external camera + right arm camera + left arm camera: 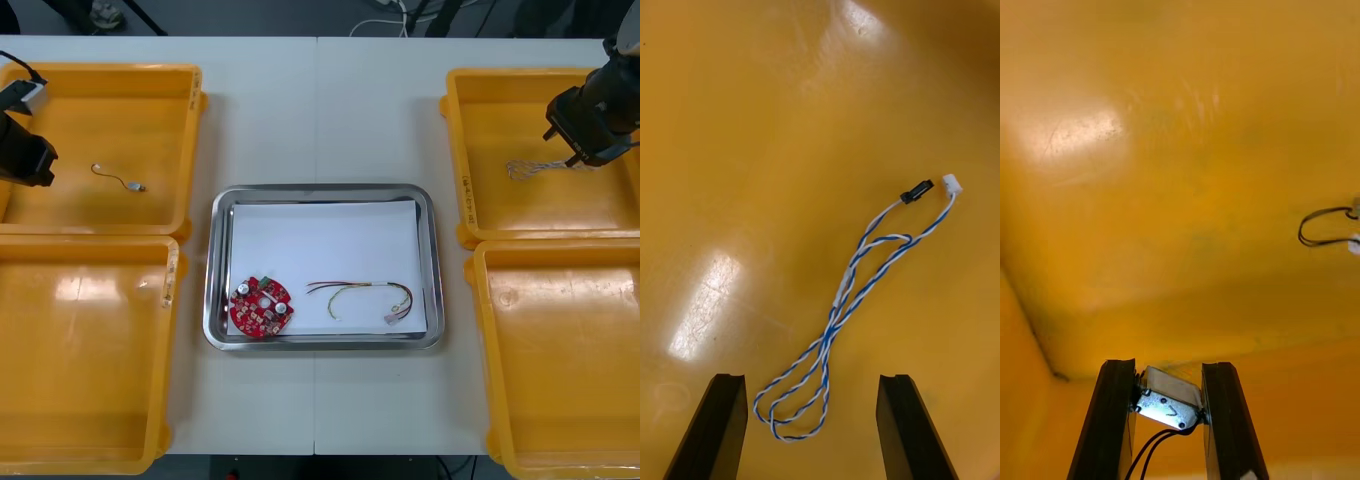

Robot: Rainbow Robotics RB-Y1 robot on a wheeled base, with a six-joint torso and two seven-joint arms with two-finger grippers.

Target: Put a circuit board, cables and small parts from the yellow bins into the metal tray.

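Note:
The right gripper pinches the twisted blue and white cable at its gathered middle (829,334) next, where the slack loops bunch together.
A twisted blue and white cable (865,277) lies on the floor of the back right yellow bin (500,90). My right gripper (810,379) hangs open just above it, the cable's looped end lying between the fingers (722,420). In the front view the right gripper (582,155) is over that cable (530,168). My left gripper (1169,366) is shut on a black cable (1171,401), pinching its shiny metal end piece, and hovers at the left side of the back left bin (150,90). The metal tray (222,330) holds a red circuit board (261,306) and a red and yellow cable (360,293).
A second thin cable (118,178) lies in the back left bin, and it is seen beyond the left fingers as a black cable (1324,227). The front left bin (90,440) and the front right bin (560,440) are bare. White paper lines the tray.

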